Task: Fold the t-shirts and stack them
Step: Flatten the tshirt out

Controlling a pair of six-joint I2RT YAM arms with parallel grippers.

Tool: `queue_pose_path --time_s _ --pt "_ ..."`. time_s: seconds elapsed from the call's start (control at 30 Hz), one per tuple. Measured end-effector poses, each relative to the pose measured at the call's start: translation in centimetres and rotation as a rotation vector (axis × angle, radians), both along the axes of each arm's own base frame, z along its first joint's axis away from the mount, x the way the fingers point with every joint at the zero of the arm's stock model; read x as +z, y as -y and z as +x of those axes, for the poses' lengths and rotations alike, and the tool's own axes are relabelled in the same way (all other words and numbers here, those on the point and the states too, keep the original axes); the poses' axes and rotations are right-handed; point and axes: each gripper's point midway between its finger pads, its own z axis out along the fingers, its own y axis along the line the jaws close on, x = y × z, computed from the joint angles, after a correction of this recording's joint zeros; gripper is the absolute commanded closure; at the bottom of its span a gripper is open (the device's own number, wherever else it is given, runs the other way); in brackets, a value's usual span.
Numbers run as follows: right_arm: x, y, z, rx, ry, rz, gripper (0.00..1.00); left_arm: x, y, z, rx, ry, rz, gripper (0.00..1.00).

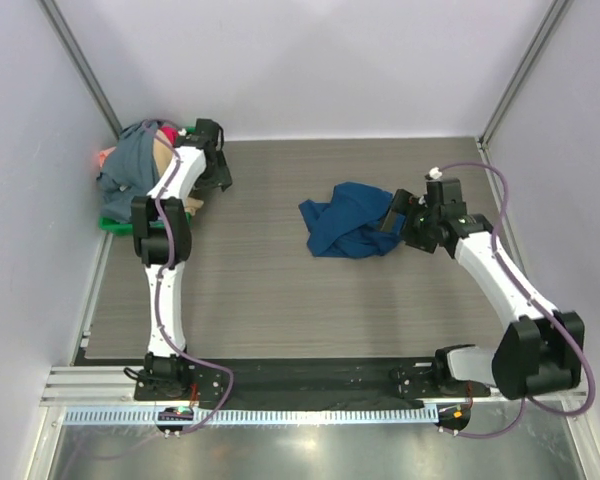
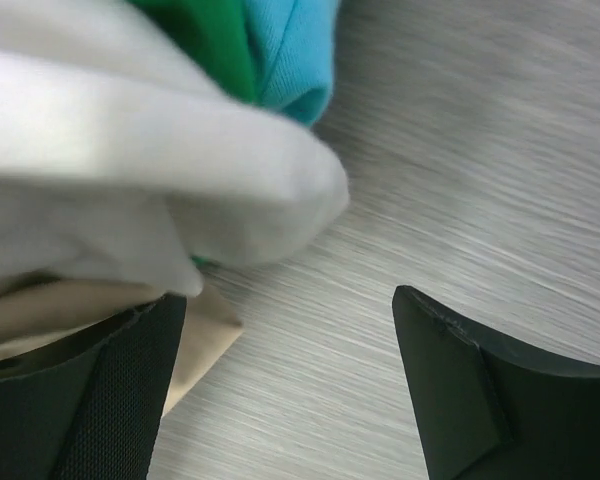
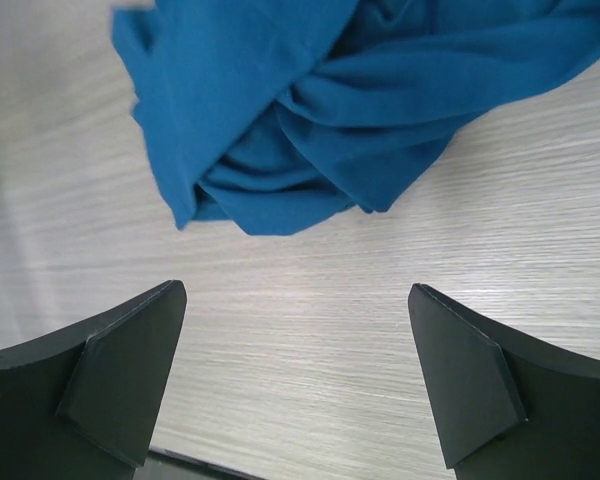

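Note:
I should next use my right gripper to grab the crumpled blue t-shirt [image 1: 348, 221] well past the edge nearest that gripper. The rest then stays free for my left gripper to spread for folding.
A crumpled blue t-shirt [image 1: 348, 221] lies on the table right of centre; in the right wrist view it [image 3: 340, 110] fills the upper part. My right gripper [image 1: 393, 216] is open and empty, just right of that shirt, its fingertips [image 3: 140, 370] over bare table. A pile of t-shirts [image 1: 135, 170] sits at the far left: slate-grey on top, tan, pink and green bits showing. My left gripper [image 1: 216, 172] is open and empty at the pile's right edge. The left wrist view shows white cloth [image 2: 130, 170], tan cloth [image 2: 205, 340], green cloth [image 2: 215, 40] and light-blue cloth [image 2: 295, 50].
A green plastic tray [image 1: 115, 224] shows under the pile at the left edge. White walls with metal posts enclose the wood-grain table [image 1: 280, 300] at the back and both sides. The arm bases stand on a black strip at the near edge.

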Motion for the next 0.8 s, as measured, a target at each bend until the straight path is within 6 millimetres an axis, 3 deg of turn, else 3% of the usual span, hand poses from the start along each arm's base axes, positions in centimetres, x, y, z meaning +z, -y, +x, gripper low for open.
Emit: queue_pose_path --time_s 0.13,0.23,0.33,0.4,0.5,0.53,0.67,0.73,0.8 --pt "-2.9 -2.5 0.0 0.082 -0.094 -0.010 0.00 -2.1 -2.2 -1.3 0.047 -0.056 -0.007 0.16" --pt "-3.9 -6.6 -0.4 0.197 -0.125 -0.029 0.03 -2.8 -3.8 -2.5 0.080 -0.090 -0.003 0.17" --pt "-4.3 -11.0 -0.1 0.296 -0.122 -0.051 0.08 -2.1 -4.3 -3.8 0.097 -0.097 -0.021 0.18" --pt "-4.9 -12.9 0.1 0.331 -0.129 -0.064 0.10 -0.7 -3.9 -5.0 0.094 -0.088 -0.026 0.18" --pt "-6.3 -14.7 1.0 0.348 -0.145 -0.096 0.11 2.9 -2.5 -7.5 0.076 -0.043 -0.035 0.17" --pt "-7.0 -15.1 1.2 0.348 -0.155 -0.111 0.12 4.0 -1.8 -9.1 0.061 -0.027 -0.040 0.17" --pt "-9.6 -16.3 1.8 0.347 -0.198 -0.155 0.14 10.5 0.8 -14.0 -0.003 0.121 -0.097 0.17" --pt "-10.8 -16.6 1.8 0.342 -0.218 -0.178 0.15 12.5 0.8 -16.4 -0.015 0.180 -0.118 0.17" --pt "-11.5 -16.9 2.0 0.338 -0.228 -0.195 0.18 13.2 0.3 -18.5 -0.010 0.215 -0.124 0.17"
